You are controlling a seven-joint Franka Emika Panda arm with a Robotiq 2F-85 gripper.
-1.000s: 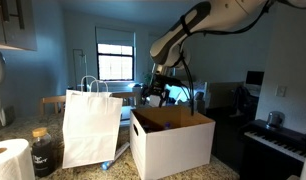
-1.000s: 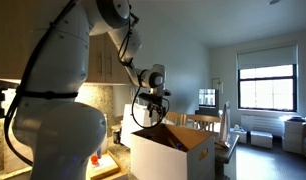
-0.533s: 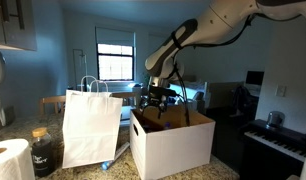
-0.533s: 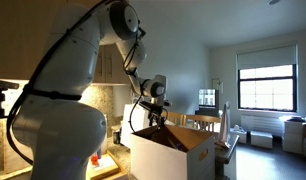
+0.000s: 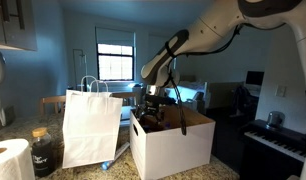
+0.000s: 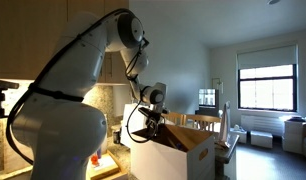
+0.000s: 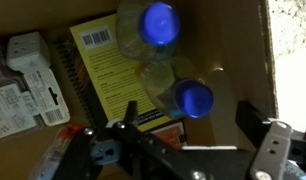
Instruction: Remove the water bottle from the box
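Observation:
My gripper closes on the water bottle next, since the water bottle's blue cap [image 7: 195,98] sits midway between its open fingers, level with their ends.
The box [image 5: 178,148] is a large white carton with brown inner walls, open at the top; it shows in both exterior views [image 6: 178,158]. My gripper [image 5: 153,112] reaches down into its opening [image 6: 148,126]. In the wrist view two clear bottles with blue caps stand upright on the box floor. One water bottle [image 7: 193,98] sits between my open fingers [image 7: 193,125], just beyond the tips and not touched. The second capped bottle [image 7: 159,22] stands farther off. The bottles' blue caps show in both exterior views.
Inside the box lie a yellow booklet [image 7: 111,68] and white packets [image 7: 23,80]. A tall white paper bag [image 5: 91,128] stands beside the box, with a dark golden-lidded jar [image 5: 43,150] and a paper roll [image 5: 7,162] near it. A keyboard [image 5: 278,142] is nearby.
The arm has lowered and the gripper has moved from above the box down into its opening. The box and the bag have not moved.

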